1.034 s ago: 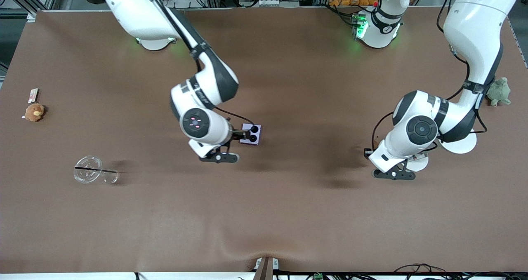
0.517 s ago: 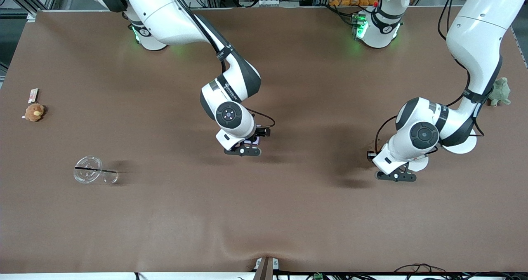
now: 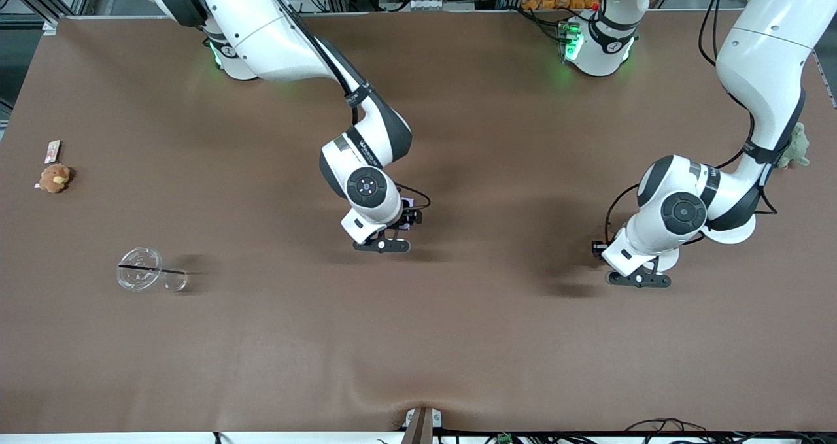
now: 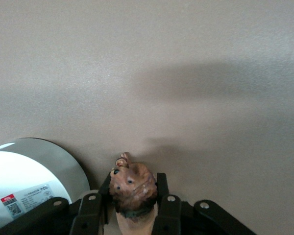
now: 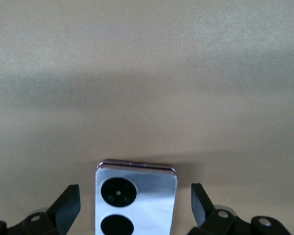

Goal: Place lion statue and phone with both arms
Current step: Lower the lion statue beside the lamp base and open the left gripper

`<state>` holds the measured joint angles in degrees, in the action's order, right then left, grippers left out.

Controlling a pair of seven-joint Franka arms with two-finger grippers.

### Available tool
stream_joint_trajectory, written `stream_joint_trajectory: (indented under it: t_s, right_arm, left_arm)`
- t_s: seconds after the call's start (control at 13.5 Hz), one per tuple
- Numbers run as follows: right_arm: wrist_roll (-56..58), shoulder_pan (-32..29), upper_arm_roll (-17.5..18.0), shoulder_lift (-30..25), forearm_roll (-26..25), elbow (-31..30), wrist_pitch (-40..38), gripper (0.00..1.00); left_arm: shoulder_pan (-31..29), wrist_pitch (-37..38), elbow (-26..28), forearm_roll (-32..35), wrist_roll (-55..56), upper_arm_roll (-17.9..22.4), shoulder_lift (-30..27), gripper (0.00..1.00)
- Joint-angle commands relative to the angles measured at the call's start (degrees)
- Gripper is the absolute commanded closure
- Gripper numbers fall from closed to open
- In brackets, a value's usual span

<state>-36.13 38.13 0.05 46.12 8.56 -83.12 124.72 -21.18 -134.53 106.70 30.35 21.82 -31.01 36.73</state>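
Note:
My left gripper releases the lion statue [image 4: 132,183] next, since the statue reaches down to the tabletop beside the white stand, its shadow close.
The pale lavender phone [image 5: 136,200] lies flat on the brown table, its two black lenses showing. My right gripper [image 5: 134,196] is open and low around it, one finger on each side with a gap to each. In the front view the right hand [image 3: 404,216] hides nearly all of the phone [image 3: 407,202]. My left gripper [image 4: 134,188] is shut on the brown-orange lion statue [image 4: 132,183], whose head sticks out past the fingers. It is held just above the table beside the white stand. In the front view the left gripper [image 3: 644,267] hides the lion.
A white round-based stand [image 3: 726,231] is under the left arm; it also shows in the left wrist view [image 4: 34,171]. A green plush turtle [image 3: 796,144] lies at the left arm's end. A tan plush toy [image 3: 54,177], a small card [image 3: 52,150] and a clear cup [image 3: 147,269] lie at the right arm's end.
My right gripper moved from beside the phone to over it and came down around it. My left gripper, holding the lion, drifted slightly toward the left arm's end of the table.

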Motion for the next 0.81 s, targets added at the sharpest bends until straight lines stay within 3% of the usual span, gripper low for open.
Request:
stream_joint_trajectory:
  t_s: [0.0,0.22,0.3,0.37,0.74]
  right_arm:
    - [-0.2,0.4,0.0,0.5,-0.8,-1.2,2.4,0.00]
    - [-0.9,0.5,0.0,1.2,-0.5,-1.4,2.4,0.00]
    - [-1.0,0.6,0.0,1.3,-0.3,-1.4,2.4,0.00]
    - [-1.0,0.6,0.0,1.4,-0.2,-1.4,2.5,0.00]
    - [-1.6,0.8,0.0,2.1,-0.1,-2.0,2.6,0.00]
  left_arm:
    - [-1.7,-2.2,0.8,1.5,-1.6,-0.7,0.5,1.00]
    - [-2.0,-2.5,0.8,1.5,-1.7,-0.7,0.8,1.00]
    - [-2.0,-2.5,0.7,1.5,-1.7,-0.7,0.9,0.54]
    - [-2.1,-2.6,0.7,1.4,-1.7,-0.7,0.9,0.01]
    - [-2.7,-1.5,0.3,0.9,-1.2,-1.3,-2.7,0.00]
